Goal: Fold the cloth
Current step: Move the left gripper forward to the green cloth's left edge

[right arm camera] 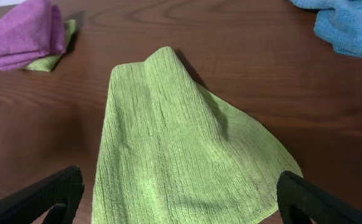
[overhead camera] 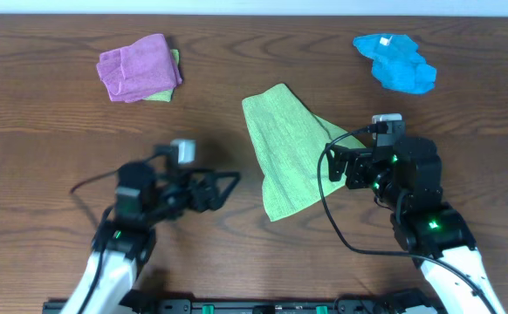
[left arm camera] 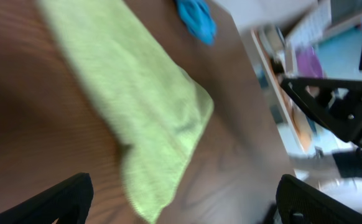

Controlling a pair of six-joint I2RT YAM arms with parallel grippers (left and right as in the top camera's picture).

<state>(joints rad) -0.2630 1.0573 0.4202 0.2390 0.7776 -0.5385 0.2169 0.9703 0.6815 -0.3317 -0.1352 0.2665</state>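
Observation:
The lime-green cloth (overhead camera: 287, 153) needs that edge drawn straight for folding, so the left gripper should next close, press its fingertips onto the cloth's near corner (overhead camera: 274, 215) and drag it to the left.
The lime-green cloth (overhead camera: 287, 153) lies crumpled flat in the middle of the wooden table, narrow at its far end and wider toward me. My left gripper (overhead camera: 229, 187) hovers open just left of its near corner, touching nothing; the blurred left wrist view shows the cloth (left arm camera: 137, 99) ahead of the open gripper (left arm camera: 186, 183). My right gripper (overhead camera: 331, 164) stands open at the cloth's right edge. The right wrist view has the cloth (right arm camera: 175, 143) spread between the wide-apart fingers (right arm camera: 44, 199), and the right gripper (right arm camera: 180, 177) holds nothing.
A purple-pink cloth (overhead camera: 139, 66) sits at the back left on a small lime piece (overhead camera: 162, 92). A bright blue cloth (overhead camera: 395, 61) with a white tag lies at the back right. Bare wood surrounds the green cloth.

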